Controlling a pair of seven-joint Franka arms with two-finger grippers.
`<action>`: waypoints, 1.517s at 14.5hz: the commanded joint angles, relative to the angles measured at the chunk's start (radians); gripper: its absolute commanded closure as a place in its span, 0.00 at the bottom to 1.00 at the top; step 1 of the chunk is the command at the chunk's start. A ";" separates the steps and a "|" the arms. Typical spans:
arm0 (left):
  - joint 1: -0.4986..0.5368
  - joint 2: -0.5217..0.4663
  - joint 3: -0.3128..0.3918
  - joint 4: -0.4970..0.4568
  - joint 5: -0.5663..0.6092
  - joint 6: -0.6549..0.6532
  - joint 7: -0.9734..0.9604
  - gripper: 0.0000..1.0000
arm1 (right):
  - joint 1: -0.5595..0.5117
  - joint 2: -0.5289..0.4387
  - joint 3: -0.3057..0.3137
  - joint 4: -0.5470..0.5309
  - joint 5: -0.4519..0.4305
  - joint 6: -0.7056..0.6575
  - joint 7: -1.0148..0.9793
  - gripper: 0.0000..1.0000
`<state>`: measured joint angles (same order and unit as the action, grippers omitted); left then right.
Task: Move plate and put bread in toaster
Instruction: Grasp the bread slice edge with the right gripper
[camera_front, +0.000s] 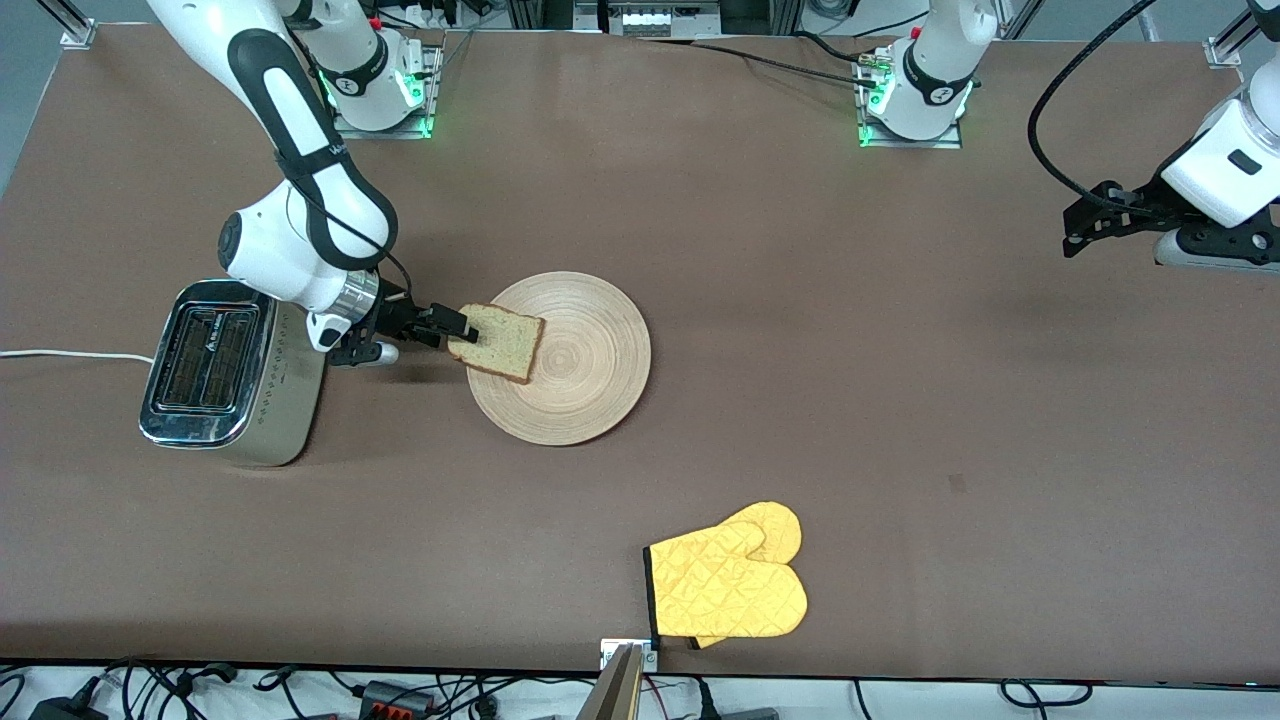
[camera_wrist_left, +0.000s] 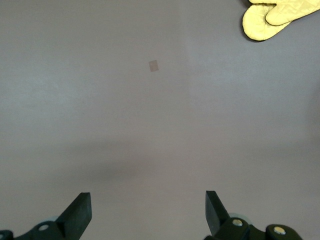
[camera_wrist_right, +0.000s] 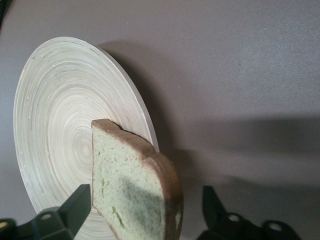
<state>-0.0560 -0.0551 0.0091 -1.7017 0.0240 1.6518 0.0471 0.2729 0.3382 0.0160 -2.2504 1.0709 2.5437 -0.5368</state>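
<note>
The fingers of my right gripper reach over the bread's near edge (camera_front: 455, 350) in the front view, beside its pale side (camera_front: 503, 342), so my right gripper should close on the bread now.
The round light-wood plate (camera_front: 590, 360) (camera_wrist_right: 60, 110) lies mid-table. The bread (camera_front: 497, 342) (camera_wrist_right: 130, 185), a pale slice with a brown crust, rests on the plate's rim at the side toward the toaster (camera_front: 230, 370). The toaster stands beside the plate at the right arm's end, slots up. My right gripper (camera_front: 458, 328) (camera_wrist_right: 145, 192) is low between toaster and plate. It is open, with a finger on each side of the bread and a gap showing at the crust side. My left gripper (camera_front: 1072, 232) (camera_wrist_left: 146, 200) waits open over bare table at the left arm's end, holding nothing.
A yellow oven mitt (camera_front: 730, 585) (camera_wrist_left: 275, 20) lies near the table's front edge, nearer the front camera than the plate. The toaster's white cord (camera_front: 70, 354) runs off the table at the right arm's end. Brown tabletop surrounds the plate.
</note>
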 joint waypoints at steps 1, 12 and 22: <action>-0.005 0.004 0.003 0.025 -0.003 -0.020 0.020 0.00 | 0.005 0.005 -0.001 -0.012 0.049 0.023 -0.051 0.25; -0.007 0.006 0.003 0.063 -0.003 -0.082 0.016 0.00 | 0.003 0.004 -0.001 -0.012 0.070 0.021 -0.043 0.68; -0.008 0.006 0.000 0.089 -0.001 -0.155 0.016 0.00 | -0.021 -0.062 -0.011 0.020 0.067 0.000 0.006 1.00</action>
<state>-0.0608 -0.0554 0.0091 -1.6379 0.0240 1.5202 0.0477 0.2660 0.3136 0.0036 -2.2351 1.1162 2.5475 -0.5425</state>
